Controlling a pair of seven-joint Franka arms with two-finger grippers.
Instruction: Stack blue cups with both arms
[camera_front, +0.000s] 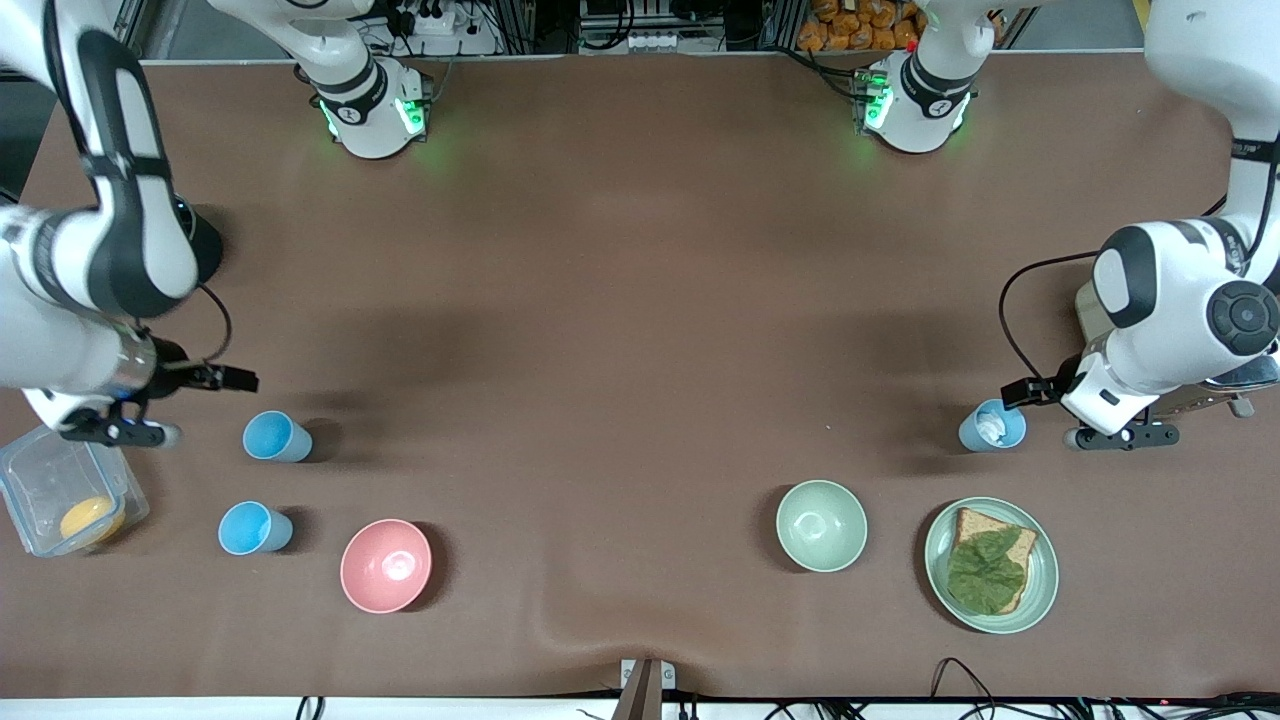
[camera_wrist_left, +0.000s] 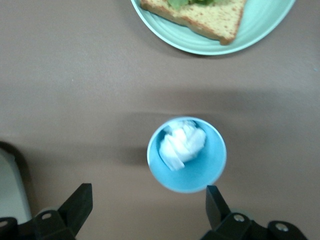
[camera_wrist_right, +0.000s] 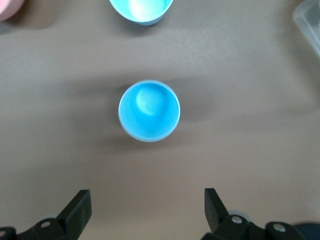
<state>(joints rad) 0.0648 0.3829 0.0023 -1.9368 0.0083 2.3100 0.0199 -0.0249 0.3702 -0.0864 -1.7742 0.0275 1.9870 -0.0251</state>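
Observation:
My right gripper grabs the rim of the bright blue cup farther from the pink bowl (camera_front: 277, 436) next, to stack the blue cups.
Two bright sky-blue cups stand near the right arm's end, one (camera_front: 275, 437) farther from the front camera than the other (camera_front: 252, 528). A duller blue cup (camera_front: 992, 426) with a crumpled white lump inside stands near the left arm's end. My right gripper (camera_front: 120, 432) hangs open and empty in the air; its wrist view shows the farther bright cup (camera_wrist_right: 149, 111) ahead of the open gripper (camera_wrist_right: 147, 207) and the other cup (camera_wrist_right: 141, 11) at the edge. My left gripper (camera_front: 1120, 437) is open and empty beside the duller cup (camera_wrist_left: 186, 154); one fingertip (camera_wrist_left: 215, 197) is close to its rim.
A pink bowl (camera_front: 386, 565) sits beside the nearer bright cup. A pale green bowl (camera_front: 821, 525) and a green plate (camera_front: 1040, 590) with bread and a leaf lie nearer the front camera than the duller cup. A clear lidded box (camera_front: 40, 480) lies under the right arm.

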